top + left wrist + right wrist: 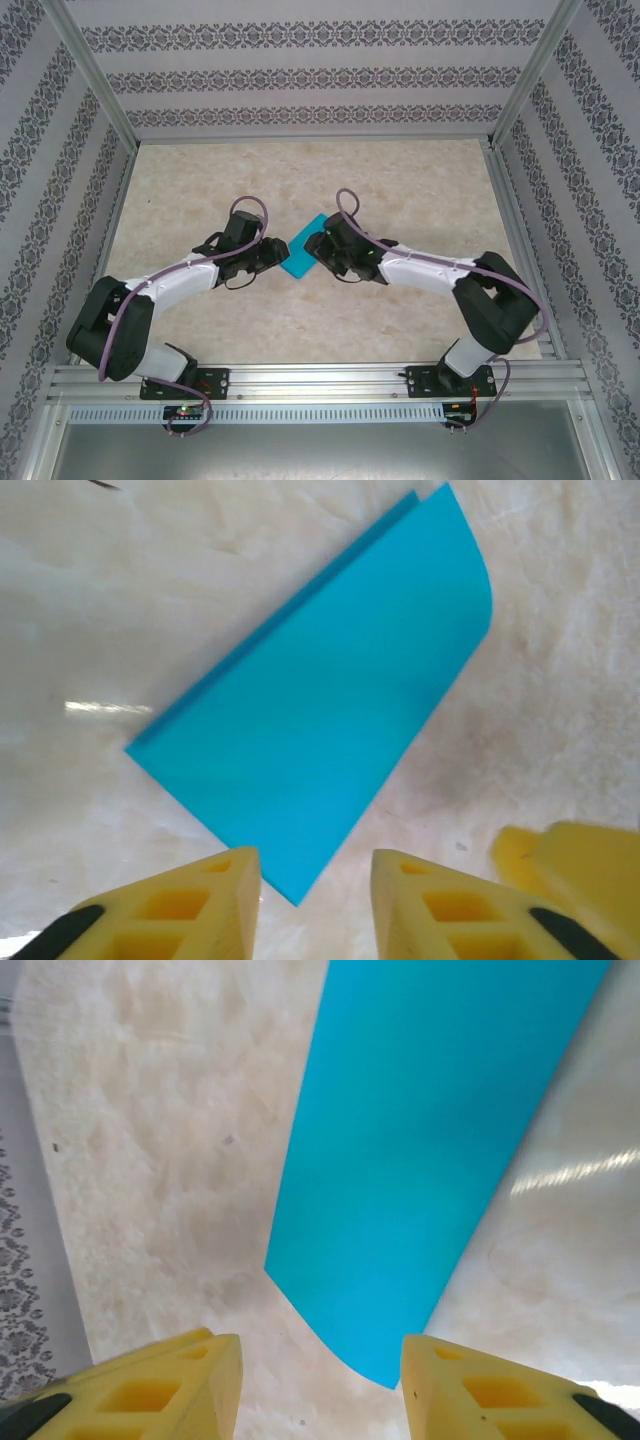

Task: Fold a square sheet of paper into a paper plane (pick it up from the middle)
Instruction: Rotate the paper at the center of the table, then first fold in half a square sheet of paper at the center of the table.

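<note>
The right gripper grabs the paper (303,250) along the long edge opposite the two open layers next, to press the still rounded fold into a sharp crease.
The cyan-blue sheet of paper (303,250) lies flat on the table between the two grippers, folded in half into a narrow rectangle. In the left wrist view the paper (320,690) shows two layers along its upper left edge, and one corner points into the gap of my left gripper (315,865), which is open and holds nothing. In the right wrist view the paper (430,1140) runs away from my right gripper (320,1350), also open, with a rounded corner near its right finger. From above, the left gripper (272,255) and right gripper (318,248) face each other across the paper.
The beige marbled tabletop (400,190) is ringed by an aluminium frame (300,380) and patterned walls. A yellow finger (570,865) of the other gripper sits at the lower right of the left wrist view.
</note>
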### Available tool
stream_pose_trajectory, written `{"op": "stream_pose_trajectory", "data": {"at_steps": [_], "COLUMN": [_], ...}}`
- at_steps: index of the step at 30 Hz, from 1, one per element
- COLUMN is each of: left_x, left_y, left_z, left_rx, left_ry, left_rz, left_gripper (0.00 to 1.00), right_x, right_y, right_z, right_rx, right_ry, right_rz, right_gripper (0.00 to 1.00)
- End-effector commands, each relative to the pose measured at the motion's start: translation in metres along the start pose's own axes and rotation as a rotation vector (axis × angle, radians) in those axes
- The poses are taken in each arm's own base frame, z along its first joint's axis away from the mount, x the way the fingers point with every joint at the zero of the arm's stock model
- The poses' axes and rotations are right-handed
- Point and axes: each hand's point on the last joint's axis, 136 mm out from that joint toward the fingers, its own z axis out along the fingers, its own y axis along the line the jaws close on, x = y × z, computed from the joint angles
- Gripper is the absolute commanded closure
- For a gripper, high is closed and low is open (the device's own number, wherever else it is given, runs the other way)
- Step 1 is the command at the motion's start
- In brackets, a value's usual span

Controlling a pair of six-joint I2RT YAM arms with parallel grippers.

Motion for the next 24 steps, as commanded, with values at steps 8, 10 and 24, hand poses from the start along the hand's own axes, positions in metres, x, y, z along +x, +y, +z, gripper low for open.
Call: {"op": "stream_pose_trajectory", "data": {"at_steps": [8, 10, 24], "left_x": [0.020, 0.021, 0.027], "left_y": [-0.051, -0.053, -0.042], "left_z": [0.012, 0.021, 0.072], "left_rx": [0.064, 0.056, -0.048], "left_ry": [0.033, 0.049, 0.142], "left_rz": [0.039, 0.041, 0.032], "left_gripper": [0.84, 0.86, 0.99], "right_x": [-0.028, -0.028, -0.022], "right_y": [0.002, 0.005, -0.032], "right_z": [0.025, 0.035, 0.059], "right_rx": [-0.116, -0.140, -0.094], "right_ry": [0.176, 0.193, 0.243], "right_rz": [-0.249, -0.254, -0.212], "right_gripper": [0.90, 0.95, 1.00]}}
